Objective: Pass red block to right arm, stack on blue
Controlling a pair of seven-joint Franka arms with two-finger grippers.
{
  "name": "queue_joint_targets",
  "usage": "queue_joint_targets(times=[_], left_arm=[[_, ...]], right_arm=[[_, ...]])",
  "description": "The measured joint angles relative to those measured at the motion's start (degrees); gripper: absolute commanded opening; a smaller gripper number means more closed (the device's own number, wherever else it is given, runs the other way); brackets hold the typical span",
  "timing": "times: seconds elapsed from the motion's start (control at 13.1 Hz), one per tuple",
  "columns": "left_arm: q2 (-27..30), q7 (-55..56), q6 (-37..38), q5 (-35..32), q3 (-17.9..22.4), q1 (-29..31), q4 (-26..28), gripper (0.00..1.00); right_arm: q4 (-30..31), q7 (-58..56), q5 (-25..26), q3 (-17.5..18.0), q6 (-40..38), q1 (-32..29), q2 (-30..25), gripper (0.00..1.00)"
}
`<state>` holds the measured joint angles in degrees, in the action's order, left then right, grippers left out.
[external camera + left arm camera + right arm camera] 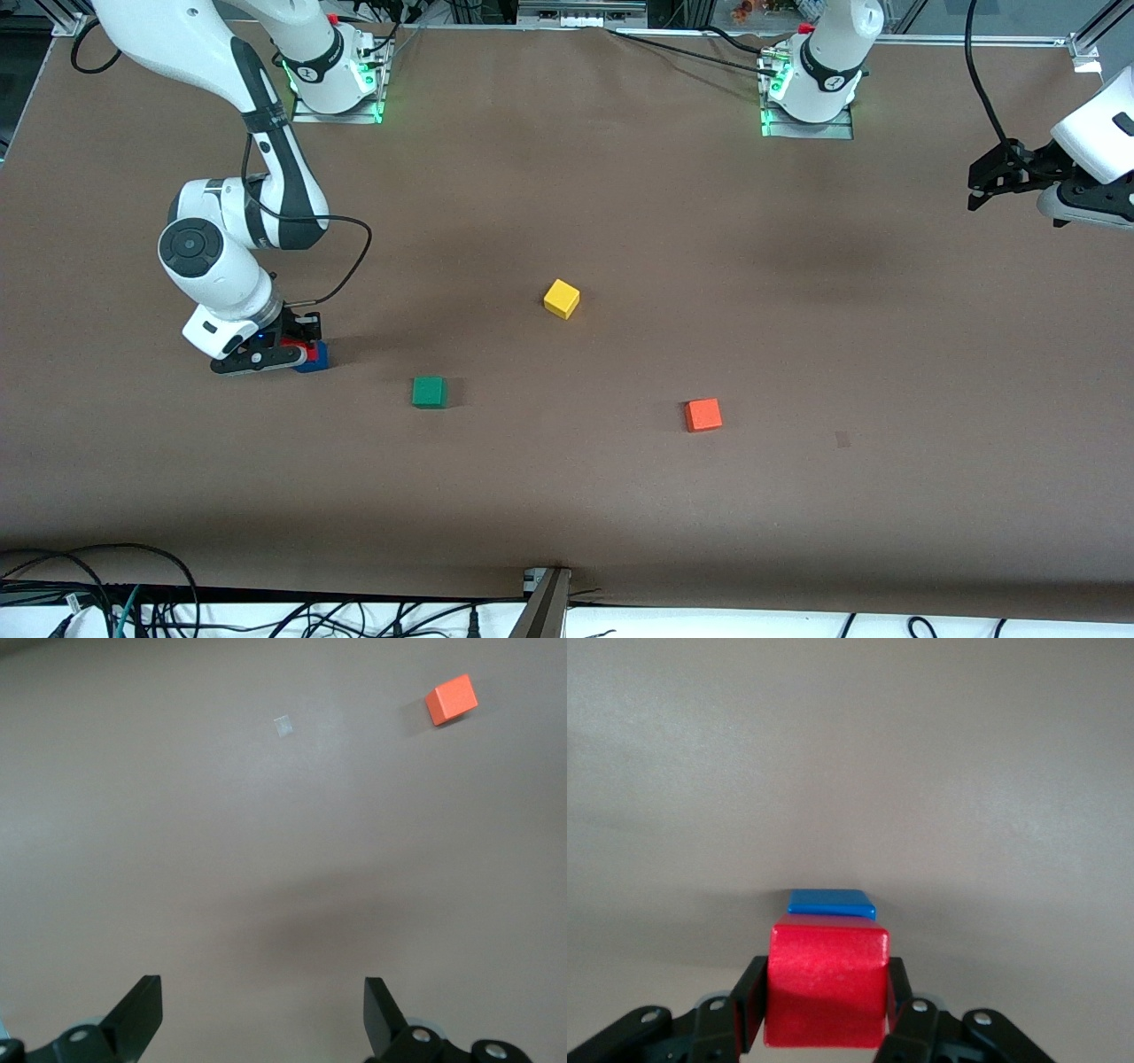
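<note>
My right gripper should open now: the red block's bottom is over the blue cube in both views and would rest stacked there.
My right gripper (299, 351) is shut on the red block (309, 352) at the right arm's end of the table. In the right wrist view the red block (827, 983) sits between the black fingers (750, 997) of the right gripper (824, 994). The blue cube (831, 902) shows just under and past it. In the front view the blue cube (318, 360) peeks out below the red one; I cannot tell if they touch. My left gripper (974, 195) hangs open and empty over the left arm's end of the table, and is also seen in its wrist view (261, 997).
A yellow cube (562, 298) lies mid-table. A green cube (429, 392) lies nearer the front camera. An orange cube (702, 414) lies toward the left arm's end and also shows in the left wrist view (451, 698). Cables run along the table's front edge.
</note>
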<state>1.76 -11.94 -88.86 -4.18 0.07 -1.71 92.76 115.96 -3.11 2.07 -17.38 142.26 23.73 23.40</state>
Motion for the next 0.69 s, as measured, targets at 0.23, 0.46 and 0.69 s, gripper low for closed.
queue_joint_targets(times=[0.23,0.46,0.69], left_arm=[[0.0,0.47,0.0,0.0,0.0,-0.07,0.0,1.0],[0.0,1.43,0.0,0.0,-0.02,-0.13,0.0,1.0],[0.0,1.55,0.0,0.0,-0.02,-0.15,0.0,1.0]], right_arm=[[0.03,0.0,0.0,-0.07,0.04,-0.02,0.0,0.05],[0.04,0.0,0.0,-0.12,0.07,-0.1,0.0,0.05],[0.05,0.0,0.0,-0.15,0.11,-0.14,0.0,0.05]])
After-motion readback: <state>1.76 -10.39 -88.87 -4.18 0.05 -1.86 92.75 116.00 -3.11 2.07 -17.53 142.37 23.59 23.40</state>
